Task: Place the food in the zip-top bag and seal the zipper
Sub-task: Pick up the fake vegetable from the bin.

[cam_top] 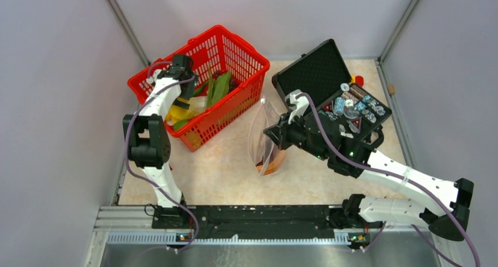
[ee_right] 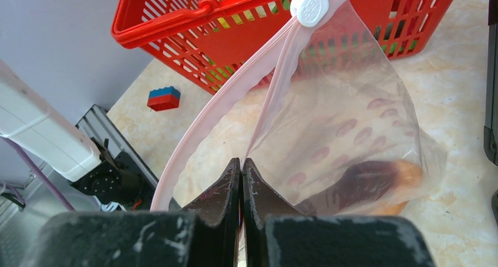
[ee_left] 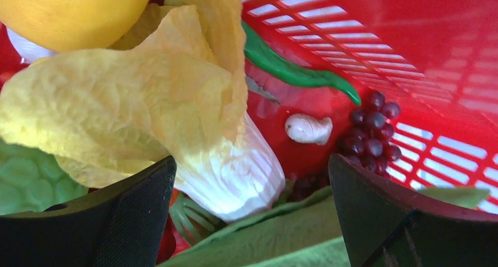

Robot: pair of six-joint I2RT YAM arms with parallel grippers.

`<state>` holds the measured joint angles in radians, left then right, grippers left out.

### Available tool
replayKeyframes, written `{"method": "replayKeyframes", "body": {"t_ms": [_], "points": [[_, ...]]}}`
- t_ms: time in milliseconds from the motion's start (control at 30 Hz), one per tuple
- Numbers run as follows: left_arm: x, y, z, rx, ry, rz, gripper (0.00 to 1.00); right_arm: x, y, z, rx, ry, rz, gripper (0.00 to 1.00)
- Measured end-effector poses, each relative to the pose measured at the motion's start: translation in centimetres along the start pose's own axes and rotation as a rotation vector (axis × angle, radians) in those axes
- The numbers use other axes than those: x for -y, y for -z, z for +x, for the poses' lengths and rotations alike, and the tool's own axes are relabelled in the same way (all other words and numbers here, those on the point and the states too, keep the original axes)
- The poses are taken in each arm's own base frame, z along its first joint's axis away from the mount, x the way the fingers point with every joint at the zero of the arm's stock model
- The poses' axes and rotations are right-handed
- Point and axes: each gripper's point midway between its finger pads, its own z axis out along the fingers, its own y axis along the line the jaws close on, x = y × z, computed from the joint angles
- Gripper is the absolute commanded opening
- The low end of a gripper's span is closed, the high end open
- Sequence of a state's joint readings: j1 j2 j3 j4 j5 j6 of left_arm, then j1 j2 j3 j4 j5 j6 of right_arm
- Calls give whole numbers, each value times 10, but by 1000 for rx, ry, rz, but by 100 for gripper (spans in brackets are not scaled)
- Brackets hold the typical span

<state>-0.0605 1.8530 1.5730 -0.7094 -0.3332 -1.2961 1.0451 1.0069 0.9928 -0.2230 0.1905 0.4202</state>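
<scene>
My left gripper is about to grab the yellow-white leafy piece by its yellow leaves, so the white end stays free to go into the zip-top bag (cam_top: 262,139) first.
The clear zip-top bag (cam_top: 262,139) stands open on the table between the arms. My right gripper (ee_right: 241,161) is shut on one side of its pale pink zipper strip (ee_right: 199,120), and the white slider (ee_right: 310,6) sits at the far end. An orange and dark food piece (ee_right: 376,182) lies inside the bag (ee_right: 352,97). My left gripper (ee_left: 251,161) is open, low inside the red basket (cam_top: 235,41). Its fingers straddle a yellow-white leafy piece (ee_left: 147,102) above a green leaf (ee_left: 282,232). Dark grapes (ee_left: 370,132), a green pod (ee_left: 293,73) and a yellow round fruit (ee_left: 70,9) lie near.
A black hard case (cam_top: 317,73) with small items of various shapes (cam_top: 355,105) lies open behind the right arm. A small red-and-blue block (ee_right: 164,98) sits on the table in front of the basket (ee_right: 176,26). A small whitish piece (ee_left: 308,128) lies on the basket floor.
</scene>
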Motion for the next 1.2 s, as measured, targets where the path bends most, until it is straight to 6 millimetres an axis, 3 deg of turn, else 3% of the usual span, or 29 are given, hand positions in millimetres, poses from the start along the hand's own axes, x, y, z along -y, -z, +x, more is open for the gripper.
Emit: {"method": "replayKeyframes", "body": {"t_ms": [233, 633, 900, 933, 1100, 1200], "points": [[-17, -28, 3, -28, 109, -100, 99, 1, 0, -1, 3, 1, 6, 0], [-26, -43, 8, -77, 134, -143, 99, 1, -1, -2, 14, -1, 5, 0], [-60, -50, 19, -73, 136, -212, 94, 0, -1, -3, 19, -3, 3, 0], [-63, -52, 20, -72, 135, -216, 89, 0, -2, -3, 19, -3, 3, 0], [-66, -54, 22, -75, 126, -223, 33, 1, -2, -1, 21, -4, 0, 0], [-62, -55, 20, -69, 122, -206, 5, 1, -2, -2, 24, -5, 0, 0]]}}
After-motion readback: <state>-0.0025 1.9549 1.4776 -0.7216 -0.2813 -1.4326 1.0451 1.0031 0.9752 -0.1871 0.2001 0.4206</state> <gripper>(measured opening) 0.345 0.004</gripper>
